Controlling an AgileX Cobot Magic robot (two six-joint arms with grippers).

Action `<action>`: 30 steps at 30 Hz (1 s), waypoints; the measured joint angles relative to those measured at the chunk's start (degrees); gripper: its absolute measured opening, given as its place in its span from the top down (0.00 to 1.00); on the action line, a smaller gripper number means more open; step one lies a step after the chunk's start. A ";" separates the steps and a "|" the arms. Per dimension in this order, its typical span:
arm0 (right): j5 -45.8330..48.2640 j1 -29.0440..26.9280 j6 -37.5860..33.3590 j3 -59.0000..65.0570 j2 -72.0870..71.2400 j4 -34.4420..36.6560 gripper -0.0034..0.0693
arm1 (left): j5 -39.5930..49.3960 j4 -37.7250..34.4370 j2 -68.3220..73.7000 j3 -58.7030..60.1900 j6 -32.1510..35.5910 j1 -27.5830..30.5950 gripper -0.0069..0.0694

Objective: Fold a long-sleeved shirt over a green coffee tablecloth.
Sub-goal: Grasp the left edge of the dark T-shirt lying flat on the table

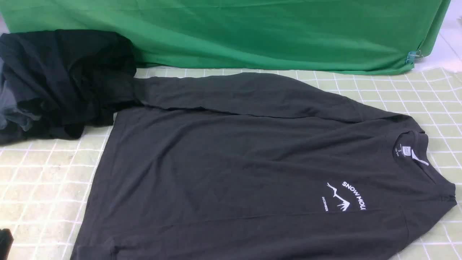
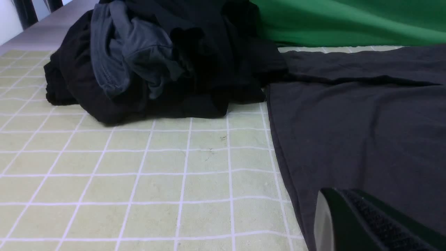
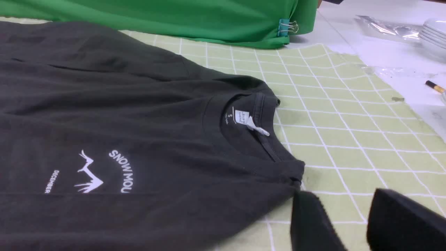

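Observation:
The shirt (image 1: 234,169) should next be grabbed by its folded side edge (image 1: 400,247) with my left gripper, so that I can fold it over the green coffee tablecloth.
The long-sleeved shirt (image 1: 234,169) lies flat on the green coffee tablecloth (image 1: 43,180), with its round neck (image 1: 411,150) to the right. The far sleeve (image 1: 234,94) is laid across the body, and the near edge is folded over along a line that cuts the white lettering (image 1: 353,196). In the left wrist view my left gripper (image 2: 334,195) is shut, low over the shirt's hem edge (image 2: 289,181), with no cloth seen in it. My right gripper (image 3: 343,198) is open just beside the shirt's shoulder corner (image 3: 294,174); bare tablecloth (image 3: 348,139) shows between its fingers.
A bulky pile of black and grey garments (image 1: 61,79) sits at the back left, touching the shirt's sleeve end. A plain emerald cloth (image 1: 252,32) hangs behind, held by a clip (image 1: 413,56). Off the tablecloth's right edge are stacked white plates (image 3: 433,29), plastic wrap (image 3: 386,28) and a pen (image 3: 435,86).

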 joint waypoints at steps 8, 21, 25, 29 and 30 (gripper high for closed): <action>0.00 0.00 0.00 0.00 0.00 0.00 0.62 | 0.00 0.00 -0.01 0.00 0.05 0.00 0.89; 0.00 0.00 0.00 0.00 0.00 0.00 0.62 | -11.02 -10.46 0.00 0.00 -7.85 0.00 0.89; 0.00 0.00 0.00 0.00 0.00 0.00 0.62 | -19.55 -19.22 0.00 0.00 -10.93 0.00 0.89; 0.00 0.00 0.00 0.00 0.00 0.00 0.62 | -26.44 -20.48 0.00 0.00 -13.28 0.00 0.89; 0.00 0.00 0.00 0.00 0.00 0.00 0.62 | -29.51 -20.56 -0.01 0.00 -15.11 0.00 0.89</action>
